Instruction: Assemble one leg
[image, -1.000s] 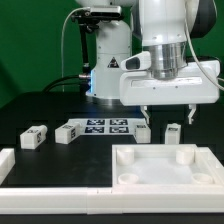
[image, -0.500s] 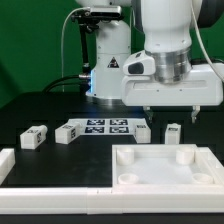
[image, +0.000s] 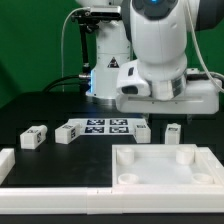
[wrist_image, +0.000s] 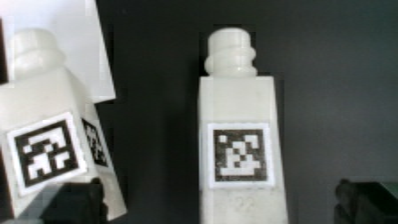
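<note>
The white leg's knobbed end needs to stay free to go into the panel's socket, so my gripper should reach the leg and grab it by its tagged section (wrist_image: 240, 156).
Four small white legs with marker tags lie on the black table: two at the exterior view's left (image: 33, 137) (image: 68, 132) and two further right (image: 142, 130) (image: 173, 131). My gripper (image: 168, 108) hangs open just above the two right ones. In the wrist view one leg (wrist_image: 237, 130) lies centred between my dark fingertips (wrist_image: 71, 205), tag face and knobbed end showing, and a second leg (wrist_image: 50, 120) lies beside it. My gripper (wrist_image: 217, 205) is open and holds nothing. Whether the fingers touch the leg I cannot tell.
The marker board (image: 105, 126) lies flat between the legs. A large white square panel (image: 165, 172) with round corner sockets lies at the front right. A white L-shaped rail (image: 20, 165) runs along the front left.
The arm has turned and the hand has sunk a little toward the two right legs. The legs and the panel have not moved.
</note>
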